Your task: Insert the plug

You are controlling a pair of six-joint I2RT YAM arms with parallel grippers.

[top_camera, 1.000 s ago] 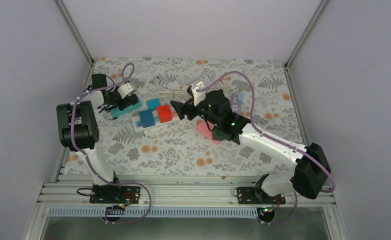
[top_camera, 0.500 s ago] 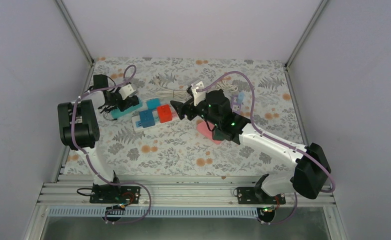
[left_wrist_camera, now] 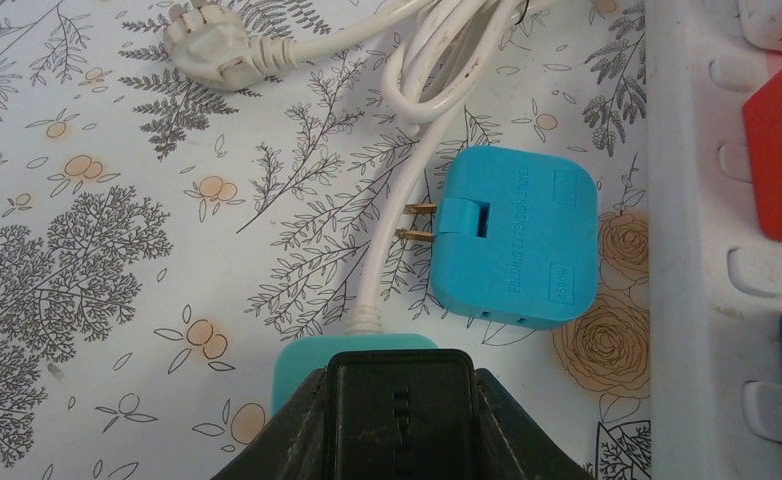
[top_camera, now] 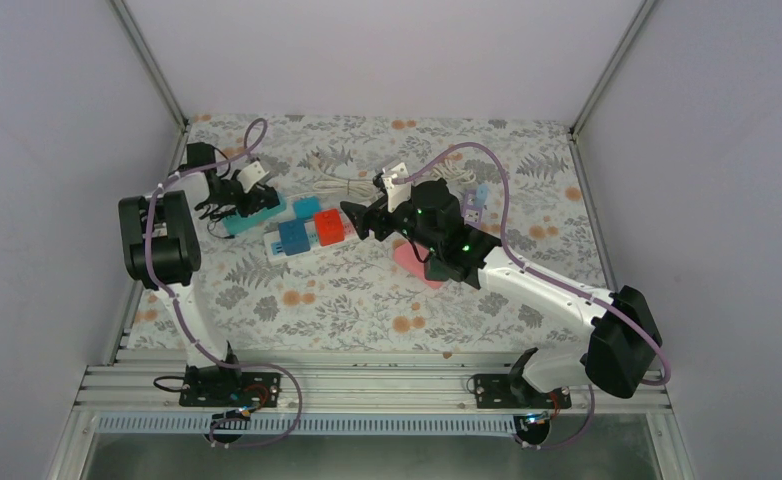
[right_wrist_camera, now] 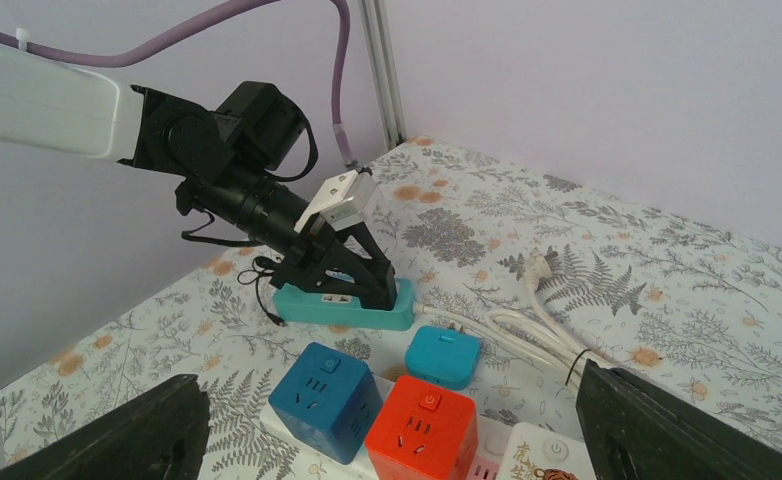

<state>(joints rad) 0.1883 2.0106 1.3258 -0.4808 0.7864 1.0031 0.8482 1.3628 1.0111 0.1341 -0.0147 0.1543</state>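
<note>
The black plug (left_wrist_camera: 397, 395) rests against the teal power strip's top, near the power strip's end with the cord. The plug would stay seated, so the robot's left gripper should open now.
A black plug (left_wrist_camera: 397, 395) sits between the fingers of my left gripper (left_wrist_camera: 399, 440), which is shut on it. The plug rests down on the top of the teal power strip (left_wrist_camera: 292, 368), close to the end where its white cord comes out. From the right wrist view the left gripper (right_wrist_camera: 352, 272) stands over the teal strip (right_wrist_camera: 302, 305), and a thin black cable trails off to its left. In the top view the left gripper (top_camera: 239, 203) and the teal strip (top_camera: 267, 213) are at the back left. My right gripper (top_camera: 352, 220) hangs open, empty, beside the red cube socket (top_camera: 329, 229).
A white power strip (left_wrist_camera: 682, 250) carries a blue cube socket (right_wrist_camera: 327, 395) and the red cube socket (right_wrist_camera: 422, 425). A small teal folding adapter (left_wrist_camera: 515, 235) lies between the two strips. A bundled white cord with its plug (left_wrist_camera: 212, 45) lies behind. A pink object (top_camera: 407, 262) lies under the right arm.
The left arm has shifted slightly toward the back over the teal strip, still gripping the plug. The right arm has not moved.
</note>
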